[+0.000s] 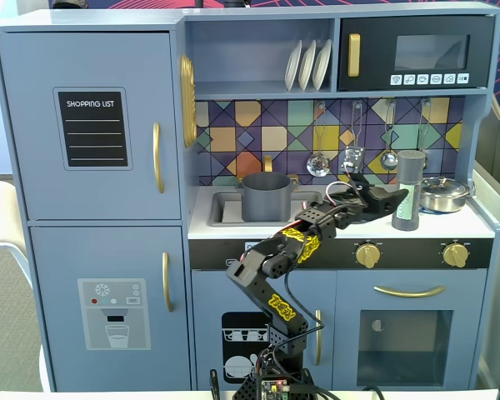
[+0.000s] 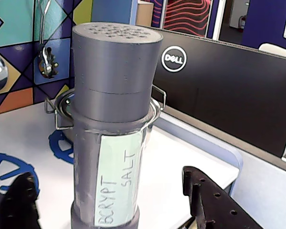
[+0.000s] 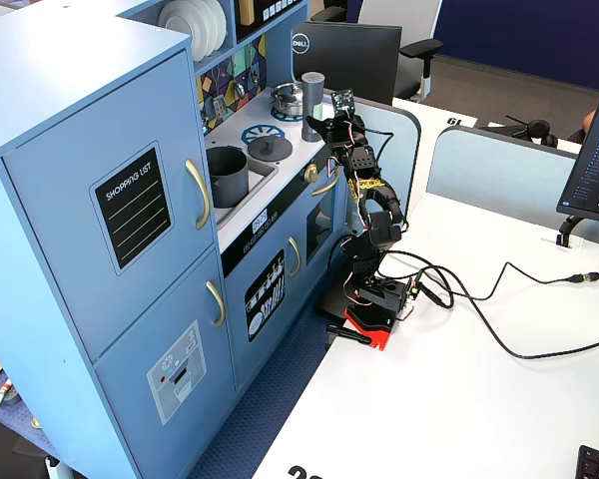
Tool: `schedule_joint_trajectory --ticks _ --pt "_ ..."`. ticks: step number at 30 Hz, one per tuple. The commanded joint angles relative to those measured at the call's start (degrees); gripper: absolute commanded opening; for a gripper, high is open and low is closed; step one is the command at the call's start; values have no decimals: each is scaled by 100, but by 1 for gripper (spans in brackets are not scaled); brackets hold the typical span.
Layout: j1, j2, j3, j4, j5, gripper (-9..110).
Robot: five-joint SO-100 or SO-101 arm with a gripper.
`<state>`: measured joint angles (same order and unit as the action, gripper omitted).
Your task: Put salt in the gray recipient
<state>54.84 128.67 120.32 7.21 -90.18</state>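
My gripper should put salt in the gray pot [image 1: 267, 196], so next it will grab the salt shaker's labeled middle [image 1: 407, 198].
The salt shaker [image 1: 408, 192] is a tall gray cylinder with a pale green label reading "SALT". It stands upright on the toy kitchen's counter at the right. In the wrist view the salt shaker [image 2: 112, 143] fills the middle. My gripper [image 2: 109, 191] is open, with one black finger on each side of the shaker's lower part and a gap on both sides. In both fixed views the gripper [image 1: 389, 200] [image 3: 327, 122] reaches to the shaker [image 3: 312, 105]. The gray pot [image 1: 267, 196] [image 3: 227, 175] sits in the sink to the left.
A small steel pot [image 1: 444, 193] [image 2: 61, 102] stands just behind the shaker on the stove. Ladles [image 1: 318, 162] hang on the tiled back wall. A Dell monitor [image 2: 219, 81] stands beyond the counter's right edge. Knobs [image 1: 367, 254] line the front below the counter.
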Motion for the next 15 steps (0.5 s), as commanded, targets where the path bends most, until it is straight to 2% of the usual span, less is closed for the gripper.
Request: schedule_joint_trajectory --ticks 1,8,15 --pt "9 -334 -457 -536 123 48" --pt "-26 -1134 -800 -1081 378 56" --pt "-105 -2048 -1617 -1266 624 56"
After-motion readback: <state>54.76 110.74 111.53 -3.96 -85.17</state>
